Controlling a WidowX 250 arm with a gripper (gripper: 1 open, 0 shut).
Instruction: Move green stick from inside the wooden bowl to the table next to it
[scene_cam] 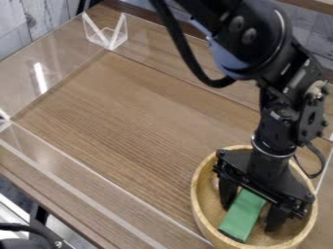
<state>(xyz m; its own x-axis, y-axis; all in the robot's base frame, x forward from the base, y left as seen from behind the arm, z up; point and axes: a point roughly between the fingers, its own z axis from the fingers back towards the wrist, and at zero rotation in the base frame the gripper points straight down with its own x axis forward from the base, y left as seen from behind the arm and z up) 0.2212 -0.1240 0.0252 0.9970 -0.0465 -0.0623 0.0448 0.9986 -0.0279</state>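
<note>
My fingers reach down inside the wooden bowl (204, 208) beside the green stick's far end (250, 200). I should close my gripper on the stick now.
The green stick (242, 217) lies inside the wooden bowl (204, 208) at the lower right of the camera view. My gripper (255, 201) points straight down into the bowl, open, with one black finger on each side of the stick's far end. The stick's near end shows plainly below the fingers; its far end is hidden behind the gripper. Whether the pads touch the stick is not visible. The table (136, 117) stretches away to the left of the bowl.
Low clear acrylic walls (46, 160) run along the table's left and front edges. A small clear bracket (104, 33) stands at the far corner. The black arm (247, 49) rises over the right side.
</note>
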